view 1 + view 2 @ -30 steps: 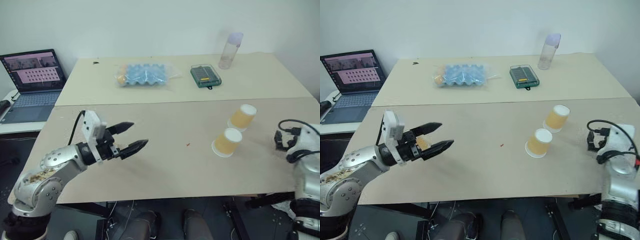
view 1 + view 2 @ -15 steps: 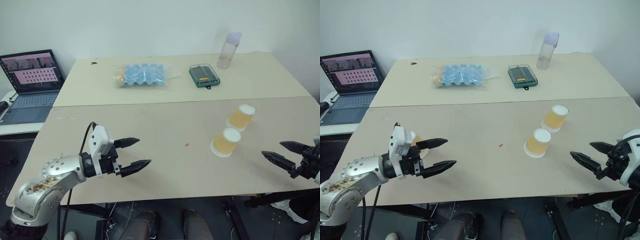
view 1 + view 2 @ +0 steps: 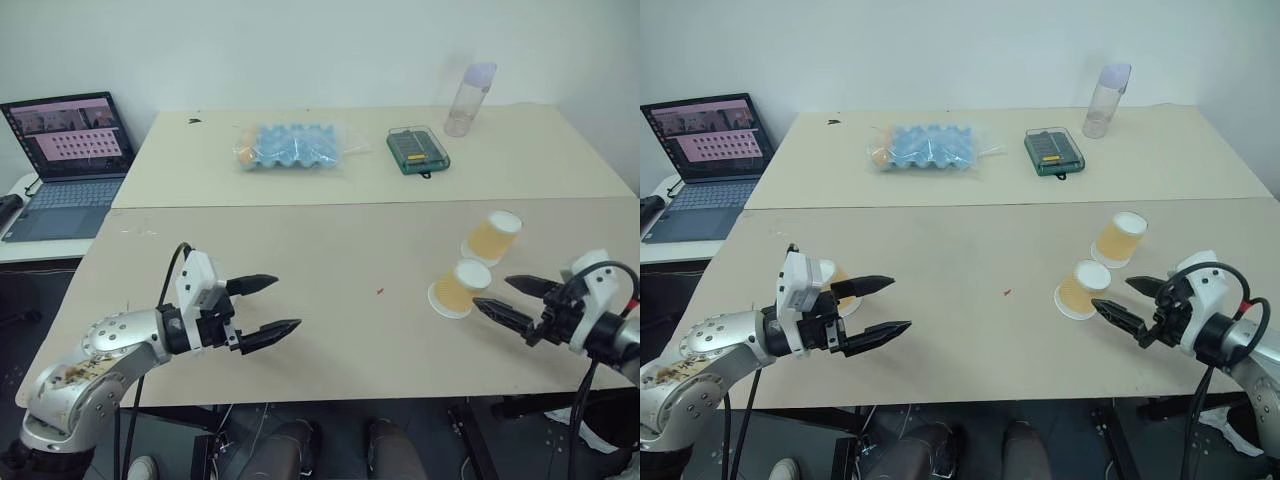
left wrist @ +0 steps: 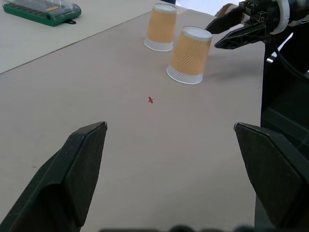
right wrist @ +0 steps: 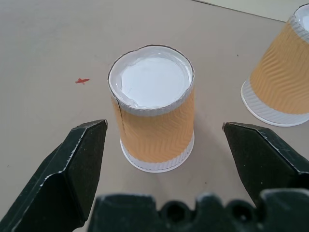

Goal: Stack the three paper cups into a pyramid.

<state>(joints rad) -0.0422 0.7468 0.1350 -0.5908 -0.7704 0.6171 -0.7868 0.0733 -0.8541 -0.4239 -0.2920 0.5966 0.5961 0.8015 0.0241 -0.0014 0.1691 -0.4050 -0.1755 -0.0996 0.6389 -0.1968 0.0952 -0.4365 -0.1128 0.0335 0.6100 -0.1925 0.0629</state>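
The fingers of the robot's right gripper stop short of the near cup [image 3: 458, 290] and would miss it if they closed now. The right gripper should move toward the cup first, then close on it.
Two yellow-orange paper cups stand upside down on the right of the beige table: a near cup [image 3: 458, 288] and a far cup [image 3: 492, 237], close together but apart. My right gripper [image 3: 492, 293] is open just right of the near cup, pointing at it; the near cup [image 5: 154, 123] sits ahead of the open fingers [image 5: 72, 174], untouched. My left gripper [image 3: 283, 305] hovers open and empty over the table's left front. A third cup [image 3: 843, 282] peeks out behind it, mostly hidden. No pyramid stands.
An open laptop [image 3: 65, 150] sits on a side table at the far left. At the back lie a bagged blue egg tray [image 3: 290, 148], a green case [image 3: 417, 150] and a translucent bottle [image 3: 468, 98]. A small red mark [image 3: 380, 292] is mid-table.
My right gripper has swung in from the right table edge, turning leftward until its open fingers point at the near cup. The left gripper sank slightly early on, then held still.
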